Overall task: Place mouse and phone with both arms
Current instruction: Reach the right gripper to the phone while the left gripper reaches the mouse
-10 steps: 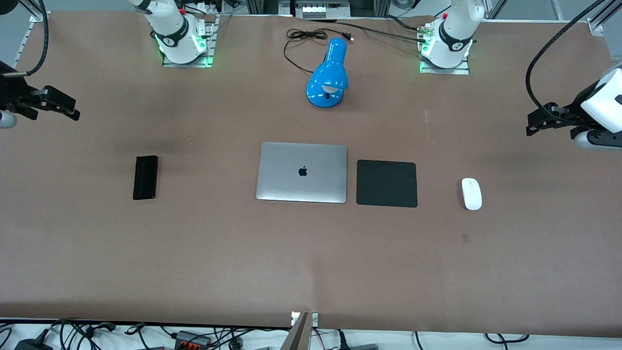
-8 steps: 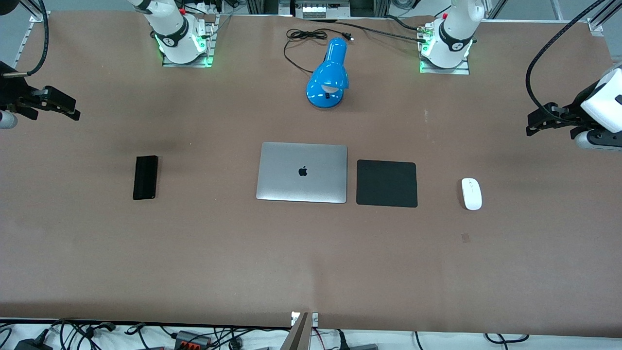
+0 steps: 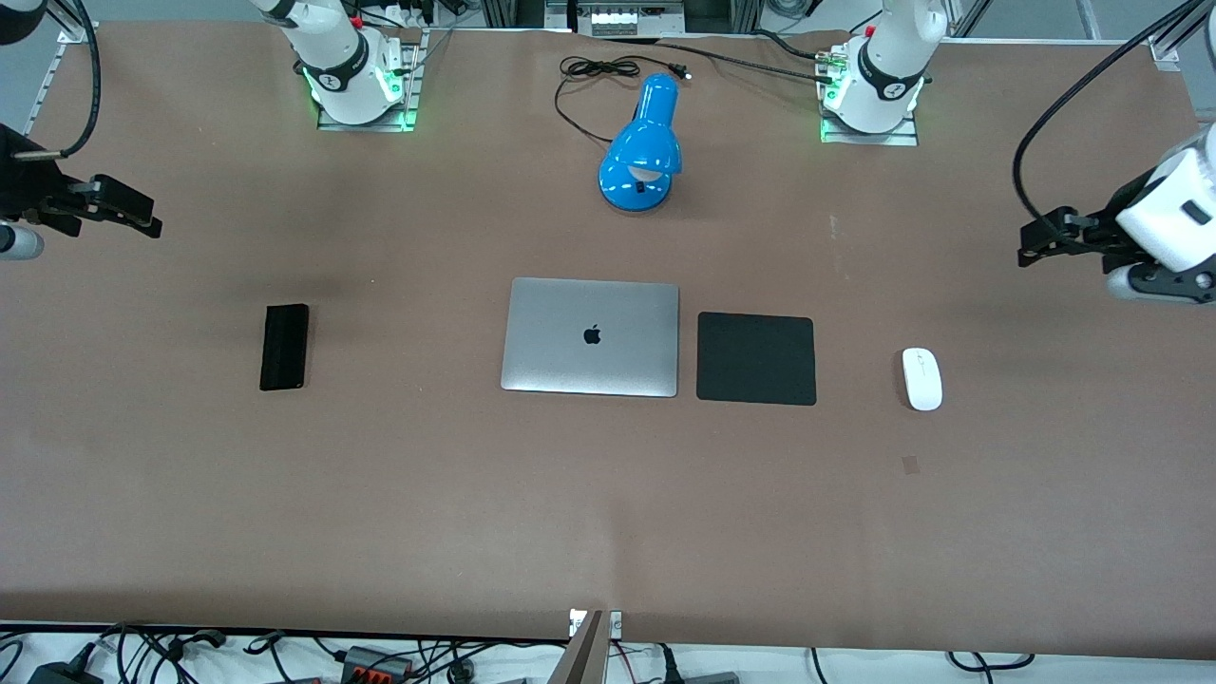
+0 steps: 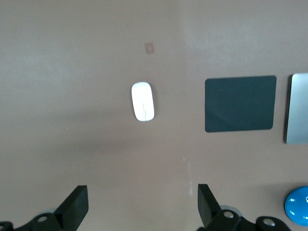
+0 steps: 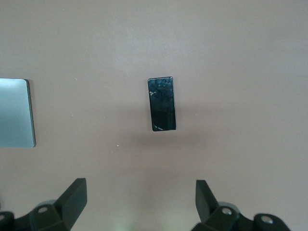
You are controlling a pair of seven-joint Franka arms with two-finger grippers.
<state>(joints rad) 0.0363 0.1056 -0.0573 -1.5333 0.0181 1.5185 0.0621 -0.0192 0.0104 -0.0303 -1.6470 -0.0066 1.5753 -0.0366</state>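
Next, my left gripper takes hold of the white mouse by its long side edges and places it on the square black pad.
The white mouse lies on the brown table toward the left arm's end, beside the square black pad; it also shows in the left wrist view. The black phone lies toward the right arm's end and shows in the right wrist view. My left gripper is open and empty, up in the air over bare table at the left arm's end; its gap shows in the left wrist view. My right gripper is open and empty over bare table at the right arm's end.
A closed silver laptop lies mid-table with a square black pad beside it. A blue desk lamp with a black cord lies near the arms' bases. Cables run along the table's near edge.
Both grippers have shifted slightly: the left one moved a little toward the table's middle, and the right one drifted a little the same way. The mouse and phone have not moved.
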